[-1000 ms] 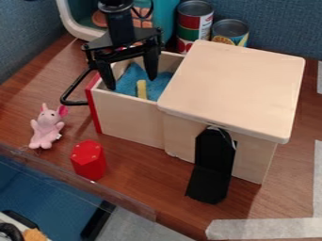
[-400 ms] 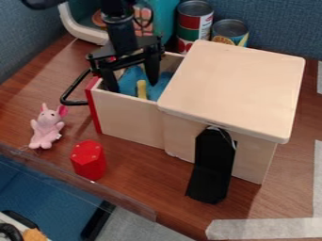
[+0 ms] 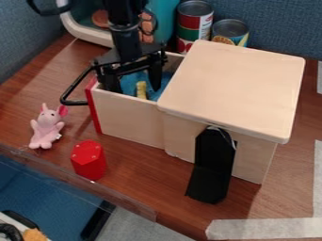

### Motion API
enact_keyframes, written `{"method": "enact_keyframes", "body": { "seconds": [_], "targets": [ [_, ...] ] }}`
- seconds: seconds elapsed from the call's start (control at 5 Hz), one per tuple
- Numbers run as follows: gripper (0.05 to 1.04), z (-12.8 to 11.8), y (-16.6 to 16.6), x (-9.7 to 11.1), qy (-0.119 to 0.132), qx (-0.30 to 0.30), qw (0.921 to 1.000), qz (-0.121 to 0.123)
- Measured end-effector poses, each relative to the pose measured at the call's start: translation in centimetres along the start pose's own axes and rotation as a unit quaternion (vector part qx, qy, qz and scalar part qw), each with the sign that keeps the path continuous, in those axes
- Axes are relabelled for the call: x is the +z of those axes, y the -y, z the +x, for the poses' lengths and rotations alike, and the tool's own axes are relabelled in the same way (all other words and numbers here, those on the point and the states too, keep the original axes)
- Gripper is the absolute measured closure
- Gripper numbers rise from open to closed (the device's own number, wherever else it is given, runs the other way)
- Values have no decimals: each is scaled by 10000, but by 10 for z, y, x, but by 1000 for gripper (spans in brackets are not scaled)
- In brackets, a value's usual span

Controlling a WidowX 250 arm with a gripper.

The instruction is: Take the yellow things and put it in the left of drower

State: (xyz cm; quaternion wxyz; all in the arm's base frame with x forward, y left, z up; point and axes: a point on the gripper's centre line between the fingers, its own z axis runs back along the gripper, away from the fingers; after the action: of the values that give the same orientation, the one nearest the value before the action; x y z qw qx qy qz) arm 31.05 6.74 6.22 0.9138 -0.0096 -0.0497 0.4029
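Note:
The gripper should next take hold of the yellow thing at its top end. Then it can lift the yellow thing out of the drawer (image 3: 129, 117) and put it beside the drawer.
The black gripper (image 3: 136, 87) hangs over the pulled-out drawer (image 3: 129, 117), its two fingers apart and their tips down inside the drawer walls. A small yellow thing (image 3: 141, 89) is in the drawer near its front wall, between and slightly in front of the fingers. Blue cloth (image 3: 129, 81) lies in the drawer around it. Parts of the cloth and the drawer's inside are hidden behind the gripper.
The wooden box top (image 3: 236, 87) rises right of the gripper. A black handle (image 3: 70, 96) juts from the drawer's red face. Cans (image 3: 194, 23) stand behind; a pink plush (image 3: 47, 127) and red block (image 3: 89, 160) stand in front.
The gripper has moved down and slightly right, lower into the drawer. The blue cloth is now more hidden by the gripper, and the yellow thing is still in the same place.

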Motion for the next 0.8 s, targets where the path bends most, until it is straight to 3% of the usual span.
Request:
{"method": "enact_keyframes", "body": {
  "seconds": [0.4,0.6,0.8],
  "targets": [
    [747,2,1,-5,40,39,10000,29],
    [911,1,2,-4,21,18,10000,-10],
    [930,-3,4,5,-33,-39,9999,-129]
  ]
}}
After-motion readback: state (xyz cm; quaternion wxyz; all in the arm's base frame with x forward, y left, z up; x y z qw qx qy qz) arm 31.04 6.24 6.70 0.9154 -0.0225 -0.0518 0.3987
